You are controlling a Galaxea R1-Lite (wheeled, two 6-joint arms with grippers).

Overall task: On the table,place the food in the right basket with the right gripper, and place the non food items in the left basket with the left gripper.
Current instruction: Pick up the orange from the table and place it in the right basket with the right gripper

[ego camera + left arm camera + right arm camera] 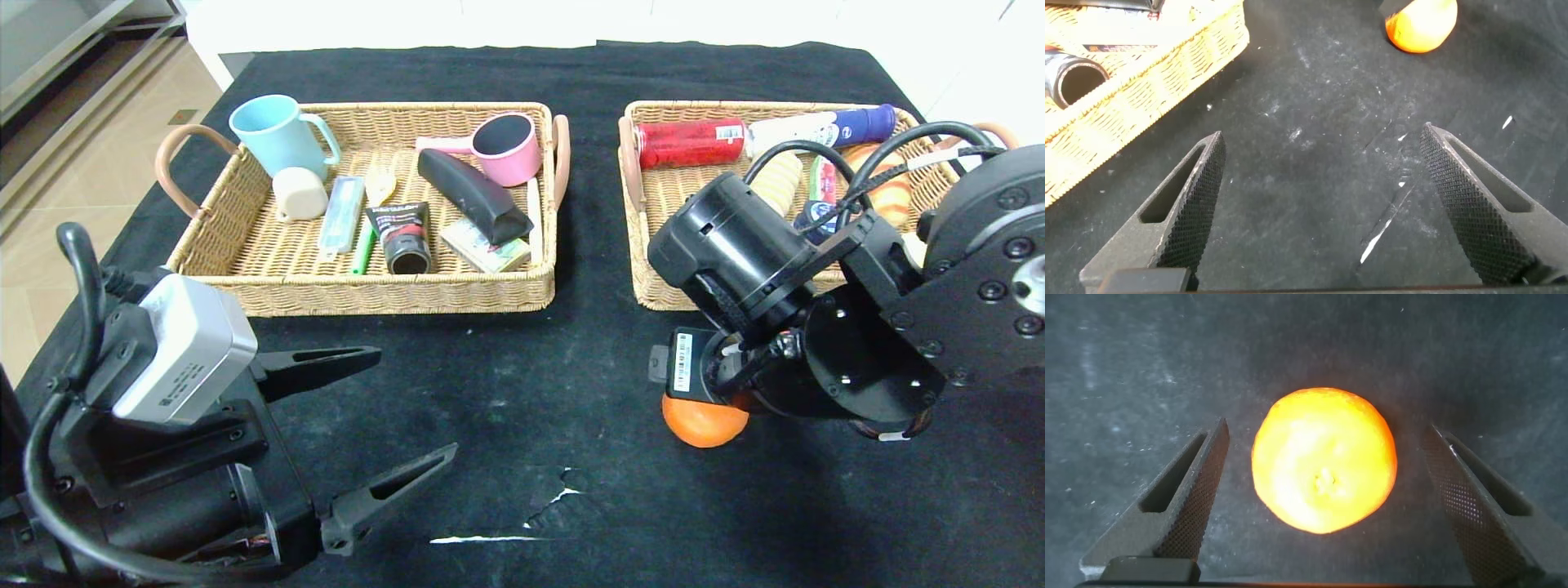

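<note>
My right gripper needs to go down first, because its fingers are above the orange (705,421) (1324,460) and would miss it if they closed now.
A round orange fruit (704,422) lies on the black table (506,384) in front of the right basket (645,286). My right gripper (1327,429) is open, pointing down over the orange (1324,460), which sits below its two jaws without touching them. My left gripper (416,400) is open and empty at the near left, above bare cloth (1321,131). The left basket (392,304) holds the black soft case (473,194), the black tube with a red band (402,237) and the pasta fork (363,245). A green-white packet (823,181) lies in the left basket. The juice carton is hidden.
The left basket also holds a blue mug (277,135), a pink cup (510,149) and a cream cup (300,193). The right basket holds a red can (690,143) and a white-blue bottle (816,129). A white tear (563,494) marks the cloth near the front.
</note>
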